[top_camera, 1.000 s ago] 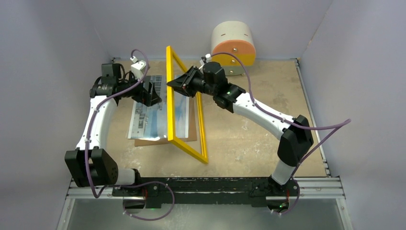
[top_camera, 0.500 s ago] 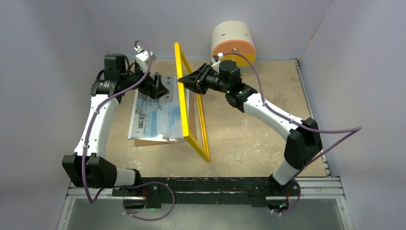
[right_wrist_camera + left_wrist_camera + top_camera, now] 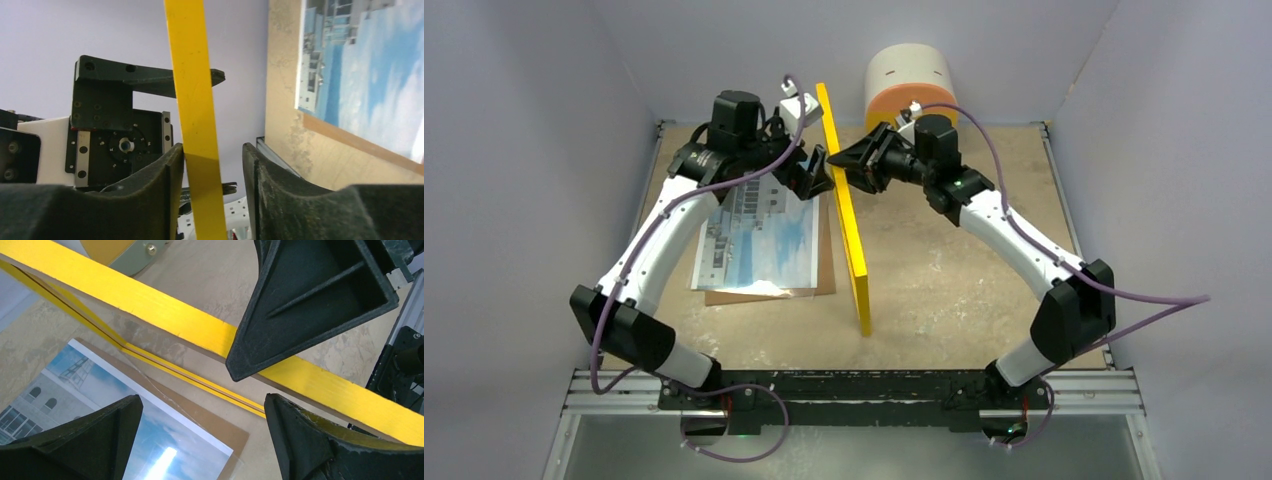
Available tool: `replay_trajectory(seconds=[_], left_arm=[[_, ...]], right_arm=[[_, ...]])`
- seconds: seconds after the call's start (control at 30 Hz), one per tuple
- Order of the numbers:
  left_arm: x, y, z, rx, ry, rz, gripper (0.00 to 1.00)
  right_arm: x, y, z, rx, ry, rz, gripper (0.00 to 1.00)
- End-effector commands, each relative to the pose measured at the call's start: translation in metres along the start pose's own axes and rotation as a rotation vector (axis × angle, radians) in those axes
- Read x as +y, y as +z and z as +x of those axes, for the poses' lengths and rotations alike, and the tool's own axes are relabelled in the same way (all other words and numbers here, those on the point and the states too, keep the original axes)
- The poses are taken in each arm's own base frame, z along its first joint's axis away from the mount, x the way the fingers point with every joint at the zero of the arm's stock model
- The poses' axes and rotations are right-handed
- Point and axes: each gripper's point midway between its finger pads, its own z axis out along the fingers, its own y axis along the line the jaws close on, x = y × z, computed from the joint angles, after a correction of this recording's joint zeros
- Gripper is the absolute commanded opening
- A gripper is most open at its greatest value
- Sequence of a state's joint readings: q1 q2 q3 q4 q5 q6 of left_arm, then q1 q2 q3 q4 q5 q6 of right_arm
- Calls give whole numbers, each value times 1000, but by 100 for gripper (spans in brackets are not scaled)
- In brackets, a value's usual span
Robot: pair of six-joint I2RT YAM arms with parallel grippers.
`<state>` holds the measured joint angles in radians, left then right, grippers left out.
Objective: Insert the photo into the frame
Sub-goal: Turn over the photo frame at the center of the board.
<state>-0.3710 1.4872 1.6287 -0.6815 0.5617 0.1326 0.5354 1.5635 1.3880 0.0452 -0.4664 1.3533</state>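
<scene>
My right gripper grabs the yellow frame [image 3: 849, 230] by its upper bar [image 3: 831, 139] next, leaving its opening free for the photo.
The yellow frame [image 3: 849, 230] stands on edge on the table, nearly edge-on in the top view. My right gripper [image 3: 844, 165] is at its upper part from the right. In the right wrist view one frame bar [image 3: 192, 75] runs between the jaws of that gripper [image 3: 212, 155]; it touches the left finger, with a gap to the right one, so the gripper is open. My left gripper [image 3: 817, 175] is wide open just left of the frame, and holds nothing [image 3: 200, 425]. The photo [image 3: 759, 235] lies face up on the brown backing board [image 3: 769, 293], also visible as the photo [image 3: 100, 405] under my left fingers.
A small white chest with coloured drawers [image 3: 911, 90] stands at the back, just behind the frame's top. Grey walls close in the table on three sides. A metal rail [image 3: 854, 385] with both arm bases runs along the near edge.
The frame has swung from leaning left to upright and shifted right. My left arm has moved right and up to the frame. The right jaws have widened.
</scene>
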Motion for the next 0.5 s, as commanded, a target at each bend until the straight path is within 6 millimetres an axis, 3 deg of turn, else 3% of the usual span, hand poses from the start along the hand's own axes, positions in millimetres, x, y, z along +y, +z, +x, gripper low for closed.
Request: replay_trajectory(seconds=[0.0, 0.2, 0.47], left_arm=[[0, 7, -26, -43, 21, -33, 100], [0, 20, -19, -13, 23, -23, 100], [15, 33, 9, 72, 26, -66, 100]], right_arm=[[2, -27, -11, -5, -82, 40, 51], [-9, -34, -34, 1, -196, 150, 52], [-30, -52, -67, -61, -346, 338, 41]])
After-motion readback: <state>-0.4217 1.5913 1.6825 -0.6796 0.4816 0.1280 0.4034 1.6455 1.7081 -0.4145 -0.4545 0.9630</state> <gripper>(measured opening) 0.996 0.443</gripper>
